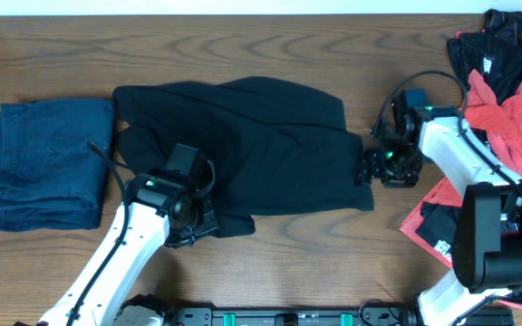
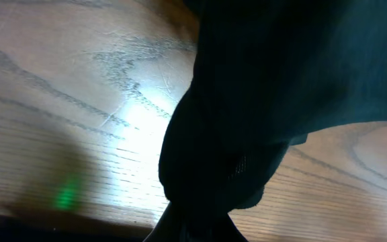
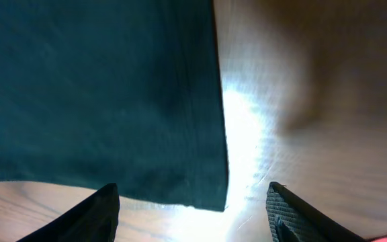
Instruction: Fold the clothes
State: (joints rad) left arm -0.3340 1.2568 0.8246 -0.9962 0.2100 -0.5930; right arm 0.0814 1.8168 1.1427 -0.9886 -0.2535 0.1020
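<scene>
I need to spread and fold the black garment (image 1: 261, 149) next, so I should hold it with my right gripper by its free front corner (image 1: 364, 200), opposite my left gripper.
A black garment (image 1: 261, 149) lies spread across the middle of the table. My left gripper (image 1: 198, 222) is at its front left corner and is shut on a bunched fold of the black cloth (image 2: 227, 168). My right gripper (image 1: 367, 169) is open at the garment's right edge; in the right wrist view the two fingers (image 3: 193, 215) straddle the cloth's corner (image 3: 200, 188) with the fabric just ahead of them, not gripped.
A folded dark blue garment (image 1: 48, 163) lies at the far left. A heap of red and black clothes (image 1: 497, 91) sits at the right edge, running down beside the right arm. Bare wood (image 1: 315, 263) shows in front of the garment.
</scene>
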